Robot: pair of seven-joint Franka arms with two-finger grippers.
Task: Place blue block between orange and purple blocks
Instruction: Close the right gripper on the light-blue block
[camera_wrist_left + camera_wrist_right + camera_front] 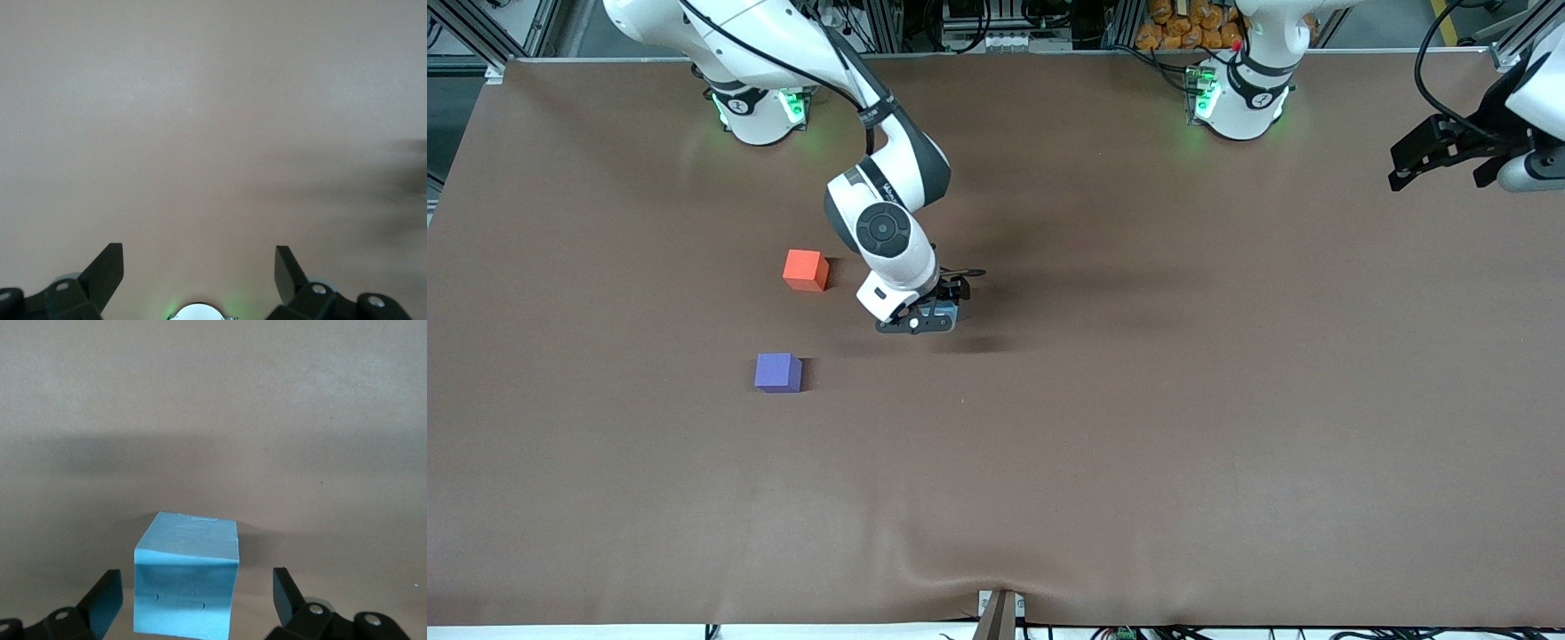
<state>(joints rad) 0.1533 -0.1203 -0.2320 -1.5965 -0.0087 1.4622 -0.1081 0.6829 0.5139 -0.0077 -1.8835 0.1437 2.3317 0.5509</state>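
Observation:
My right gripper grips the blue block by opposite sides next, to fill the gap between the orange block and the purple block [777,372].
The blue block [187,580] rests on the brown table mat between the fingers of my right gripper [197,587], which stands open with a gap on each side of the cube. From the front, the right gripper [925,322] is down at the mat near the table's middle and hides most of the blue block. The orange block [805,269] sits toward the right arm's end from it. The purple block [777,372] lies nearer the front camera than the orange one. My left gripper [1440,173] waits open in the air at the left arm's end; the left wrist view shows nothing between the fingers of the left gripper [200,257].
The brown mat [1138,400] covers the whole table, with a slight wrinkle near its front edge. The two arm bases stand along the edge farthest from the front camera.

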